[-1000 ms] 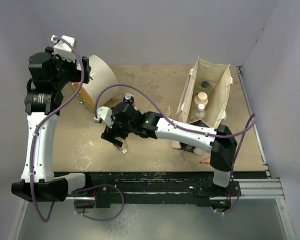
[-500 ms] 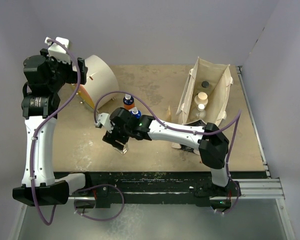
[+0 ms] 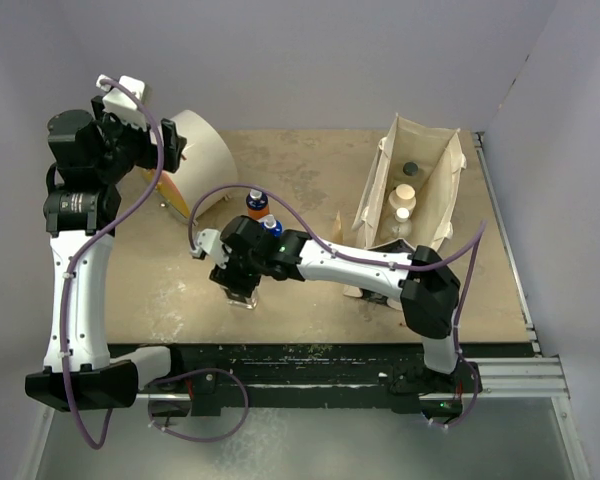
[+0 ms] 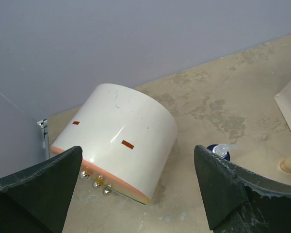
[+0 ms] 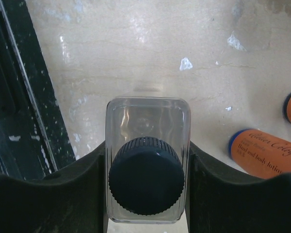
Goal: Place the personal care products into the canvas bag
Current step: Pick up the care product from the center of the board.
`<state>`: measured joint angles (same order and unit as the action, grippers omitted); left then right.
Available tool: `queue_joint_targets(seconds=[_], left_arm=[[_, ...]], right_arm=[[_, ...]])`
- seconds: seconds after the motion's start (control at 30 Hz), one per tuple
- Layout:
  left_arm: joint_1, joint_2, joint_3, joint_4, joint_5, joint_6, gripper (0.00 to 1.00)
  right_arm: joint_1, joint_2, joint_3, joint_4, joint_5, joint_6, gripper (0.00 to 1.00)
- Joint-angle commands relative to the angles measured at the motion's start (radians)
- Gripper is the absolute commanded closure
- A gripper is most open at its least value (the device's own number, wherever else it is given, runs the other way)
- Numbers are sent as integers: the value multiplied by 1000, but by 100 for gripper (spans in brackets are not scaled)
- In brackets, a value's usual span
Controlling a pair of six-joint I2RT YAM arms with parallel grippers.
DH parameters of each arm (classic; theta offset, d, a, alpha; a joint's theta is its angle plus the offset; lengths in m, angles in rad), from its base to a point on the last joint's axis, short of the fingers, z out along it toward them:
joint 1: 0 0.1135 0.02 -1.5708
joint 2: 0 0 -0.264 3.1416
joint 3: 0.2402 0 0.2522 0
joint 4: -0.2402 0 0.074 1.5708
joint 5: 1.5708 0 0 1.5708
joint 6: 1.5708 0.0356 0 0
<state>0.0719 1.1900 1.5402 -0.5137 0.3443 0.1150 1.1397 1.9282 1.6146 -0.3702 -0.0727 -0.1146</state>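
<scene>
I would lift the clear squarish bottle (image 3: 245, 300) up off the table if I raised my right gripper now, because both fingers are closed against the bottle's glass sides.
A clear squarish bottle (image 5: 146, 124) with a black cap (image 5: 146, 182) stands near the table's front edge. My right gripper (image 5: 146, 155) is over it from above, and both fingers press against its glass sides. From the top external view the right gripper (image 3: 242, 288) covers most of that bottle (image 3: 245, 300). Two orange bottles with blue caps (image 3: 254, 206) (image 5: 266, 153) are just behind it. The canvas bag (image 3: 445, 175) stands open at the back right, with three bottles inside. My left gripper (image 4: 137, 149) hangs open and empty, high over the cream drum (image 4: 121, 126).
The cream drum (image 3: 205, 150) lies at the back left. A tan wooden cone (image 3: 340, 221) stands beside the bag, and a small orange stick (image 3: 411, 322) lies by the right arm's base. The black front rail (image 5: 14, 97) runs close to the clear bottle.
My right gripper has come down around the clear bottle and its jaws have closed onto its sides. The left arm shifted only slightly and stays open.
</scene>
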Motion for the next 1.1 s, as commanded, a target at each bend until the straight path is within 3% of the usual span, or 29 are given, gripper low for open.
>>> queue_joint_targets(seconds=[0.0,0.07,0.43,0.7,1.07], left_arm=[[9,2,6,25,76,4,1],[8,7,6,13,110,10,1],[7,56,40,-14,183,-5,1],[1,80,38,-19,241,-6,0],[-78,115,45,-42,281,41,0]], right_arm=[[-13,-139,35,3,-58,-55,95],[-18,-166,47,-16,-88,-79,100],[-94,-287,208,-203,-244,-218,100],[-222,-383,383,-353,-351,-303,100],[-440,-468,621,-470,-377,-321,100]])
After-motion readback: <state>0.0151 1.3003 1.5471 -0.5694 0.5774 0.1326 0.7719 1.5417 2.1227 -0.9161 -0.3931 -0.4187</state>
